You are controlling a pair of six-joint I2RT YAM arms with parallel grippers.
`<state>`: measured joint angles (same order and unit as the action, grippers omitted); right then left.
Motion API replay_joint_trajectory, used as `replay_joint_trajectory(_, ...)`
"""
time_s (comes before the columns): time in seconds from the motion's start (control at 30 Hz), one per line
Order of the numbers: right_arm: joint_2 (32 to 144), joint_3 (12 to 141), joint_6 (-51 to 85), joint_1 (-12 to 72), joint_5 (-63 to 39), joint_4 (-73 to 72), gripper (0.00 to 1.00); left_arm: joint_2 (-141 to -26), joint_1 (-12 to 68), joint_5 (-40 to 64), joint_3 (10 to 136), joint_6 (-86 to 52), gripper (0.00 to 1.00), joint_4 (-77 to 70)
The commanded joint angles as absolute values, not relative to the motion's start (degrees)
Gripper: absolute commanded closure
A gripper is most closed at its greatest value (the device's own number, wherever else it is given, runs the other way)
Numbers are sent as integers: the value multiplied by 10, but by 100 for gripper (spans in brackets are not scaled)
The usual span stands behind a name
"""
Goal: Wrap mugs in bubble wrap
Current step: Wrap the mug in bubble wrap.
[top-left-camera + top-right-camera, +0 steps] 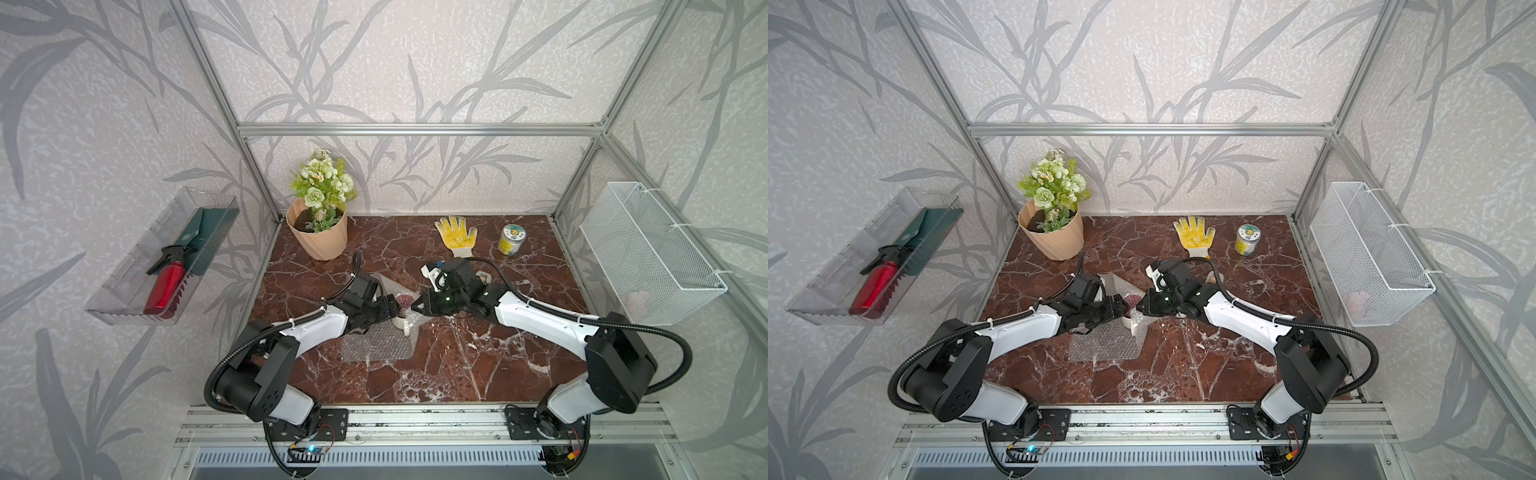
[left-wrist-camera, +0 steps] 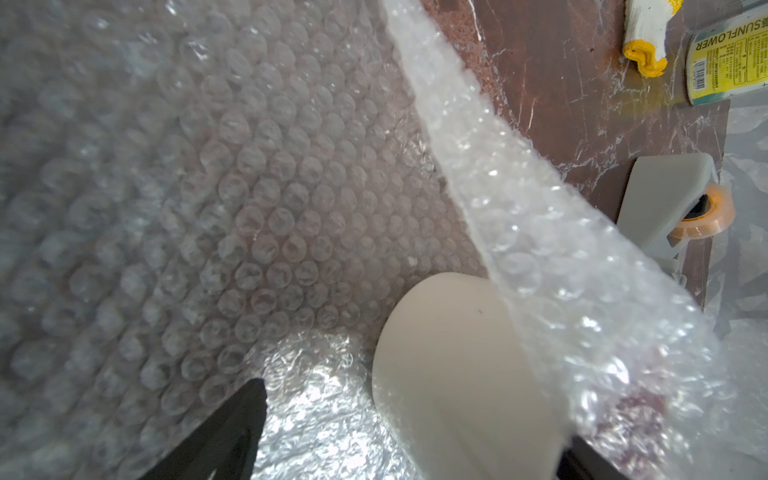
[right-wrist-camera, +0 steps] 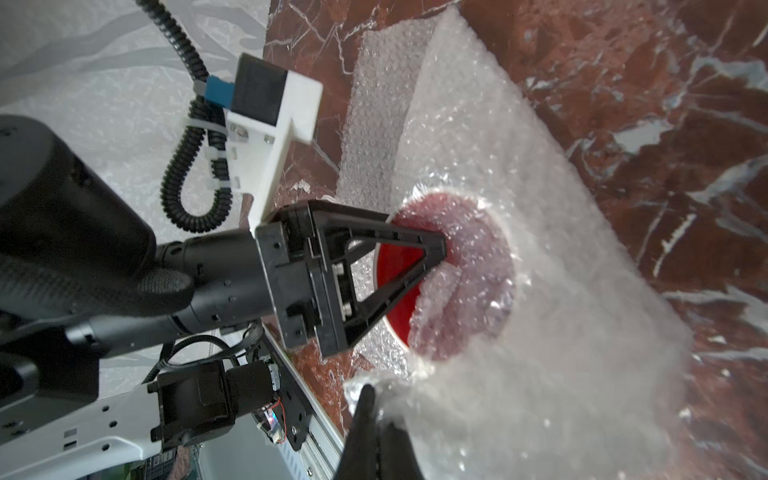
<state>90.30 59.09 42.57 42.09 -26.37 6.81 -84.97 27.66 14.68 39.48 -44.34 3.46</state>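
My right gripper holds the bubble wrap edge (image 1: pixel 417 316) in its fingers outside the mug's rim (image 1: pixel 397 318), so I should lower it about 7 cm and move it about 5 cm outward before I let go of it.
The white mug (image 2: pixel 449 374) with a red inside (image 3: pixel 395 266) stands on the bubble wrap (image 1: pixel 374 345) near the table's middle, its handle (image 1: pixel 404 326) toward the front. A flap of bubble wrap (image 3: pixel 519 332) is drawn up over its mouth. My left gripper (image 1: pixel 397 309) is open and straddles the mug's wall (image 2: pixel 415 415); one finger (image 3: pixel 432 249) reaches over the mouth. My right gripper (image 3: pixel 374 403) is shut on the lifted edge of the bubble wrap, right beside the mug (image 1: pixel 415 307). In both top views the arms hide most of the mug.
A peach flower pot (image 1: pixel 318 232) stands at the back left. A yellow glove (image 1: pixel 456 235) and a labelled jar (image 1: pixel 512 240) lie at the back right. A tape dispenser (image 2: pixel 665 199) sits behind the right arm. A wire basket (image 1: pixel 648 253) hangs on the right wall, a clear tray (image 1: pixel 124 299) on the left.
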Motion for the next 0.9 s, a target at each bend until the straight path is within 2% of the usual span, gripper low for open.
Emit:
replay_joint_trajectory(0.0,929,621,437,425,-272,32,96,-858,277,146,396,-435,10,48)
replay_joint_trajectory(0.23,997,646,446,426,-265,15,96,-862,277,148,396,-436,10,45)
replay_joint_trajectory(0.53,1047,675,432,428,-210,68,96,-850,278,147,395,-432,10,50)
replay_joint_trajectory(0.87,1092,706,424,437,-172,129,96,-740,277,92,394,-420,15,121)
